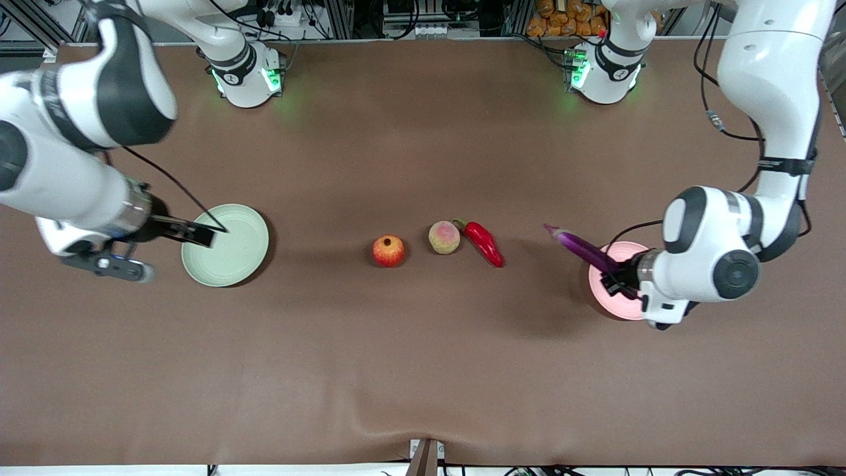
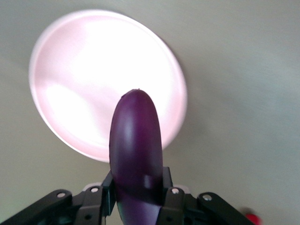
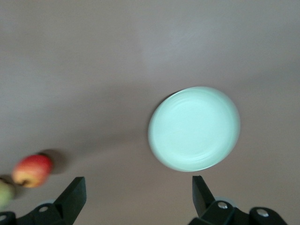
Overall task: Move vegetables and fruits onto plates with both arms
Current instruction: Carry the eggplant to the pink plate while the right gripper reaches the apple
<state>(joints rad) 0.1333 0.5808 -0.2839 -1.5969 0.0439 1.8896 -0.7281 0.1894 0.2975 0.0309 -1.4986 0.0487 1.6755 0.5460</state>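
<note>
The apple should go onto the pale green plate, so my right gripper will grab it by its round red sides next.
The long purple eggplant hangs tilted in the air over the pale pink plate, and my left gripper is shut on its lower end. In the left wrist view the eggplant juts out between the fingers of the left gripper, above the pink plate. My right gripper stands open and empty over the pale green plate. In the right wrist view the right gripper points toward the green plate. The apple, peach and red chili lie mid-table.
The apple also shows in the right wrist view, with the peach at the frame's rim. Both arm bases stand at the table's edge farthest from the front camera. Brown tabletop spreads between the plates and the front edge.
</note>
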